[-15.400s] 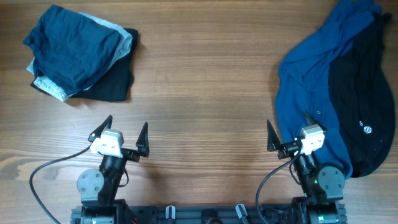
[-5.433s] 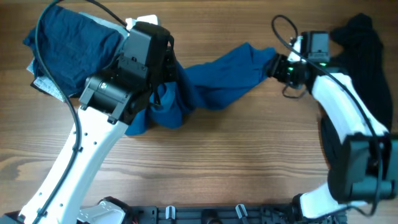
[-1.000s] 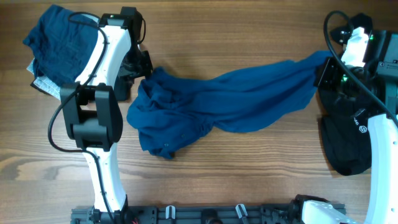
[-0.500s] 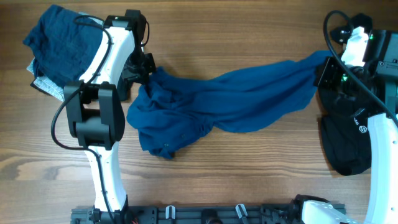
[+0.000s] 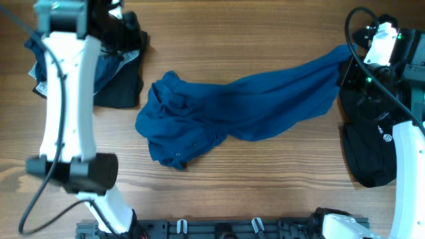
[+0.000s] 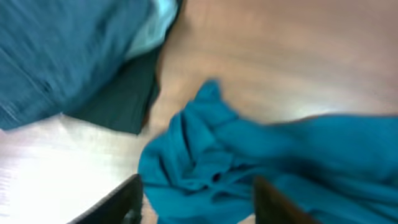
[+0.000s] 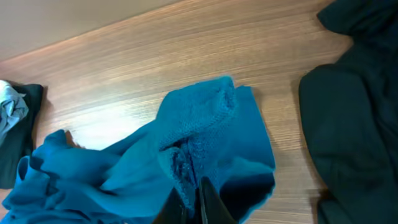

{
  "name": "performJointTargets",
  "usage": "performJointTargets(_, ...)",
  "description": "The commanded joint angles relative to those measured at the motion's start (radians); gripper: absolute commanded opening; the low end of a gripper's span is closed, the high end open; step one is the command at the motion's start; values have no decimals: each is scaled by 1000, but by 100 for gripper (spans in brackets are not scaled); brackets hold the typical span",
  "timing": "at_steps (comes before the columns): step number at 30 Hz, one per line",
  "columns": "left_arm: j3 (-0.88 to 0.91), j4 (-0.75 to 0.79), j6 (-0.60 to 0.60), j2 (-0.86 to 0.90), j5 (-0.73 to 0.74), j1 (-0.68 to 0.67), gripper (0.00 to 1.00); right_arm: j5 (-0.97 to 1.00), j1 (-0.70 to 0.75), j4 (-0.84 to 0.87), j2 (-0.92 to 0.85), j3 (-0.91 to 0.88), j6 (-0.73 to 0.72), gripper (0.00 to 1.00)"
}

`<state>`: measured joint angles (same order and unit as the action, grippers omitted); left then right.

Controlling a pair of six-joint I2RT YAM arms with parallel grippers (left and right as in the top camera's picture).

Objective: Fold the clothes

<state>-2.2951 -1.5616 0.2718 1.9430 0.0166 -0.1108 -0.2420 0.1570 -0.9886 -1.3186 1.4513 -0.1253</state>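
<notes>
My right gripper holds the shirt, so my left gripper should next grab the mid-blue shirt's bunched end (image 5: 160, 111) (image 6: 191, 155), opposite that hold, to spread the shirt for folding.
The clothes, a mid-blue shirt (image 5: 246, 106), lie stretched in a wrinkled band across the table, bunched at the left end and lifted at the right. My right gripper (image 5: 345, 70) is shut on that right end; in the right wrist view its fingers (image 7: 191, 202) pinch a fold of the blue fabric (image 7: 199, 118). My left gripper (image 6: 196, 199) hangs open above the bunched left end (image 6: 249, 162), holding nothing. The left wrist view is blurred.
A folded navy-teal pile with grey and black pieces (image 5: 109, 66) sits at the far left, partly under my raised left arm (image 5: 66, 99). A black garment with a small white logo (image 5: 375, 146) lies at the right edge, under my right arm.
My left gripper has let go of the shirt's left end, opened and lifted up and away toward the far left. The shirt's left end has settled on the table. The right arm has moved up and across.
</notes>
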Motion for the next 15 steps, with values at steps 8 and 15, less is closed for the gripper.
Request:
performJointTargets(8,516,312,5,177,95,4,63,16,5,5,-7,14,20,5)
performJointTargets(15,669,481,5,181,106,4,49,16,5,4,-7,14,18,5)
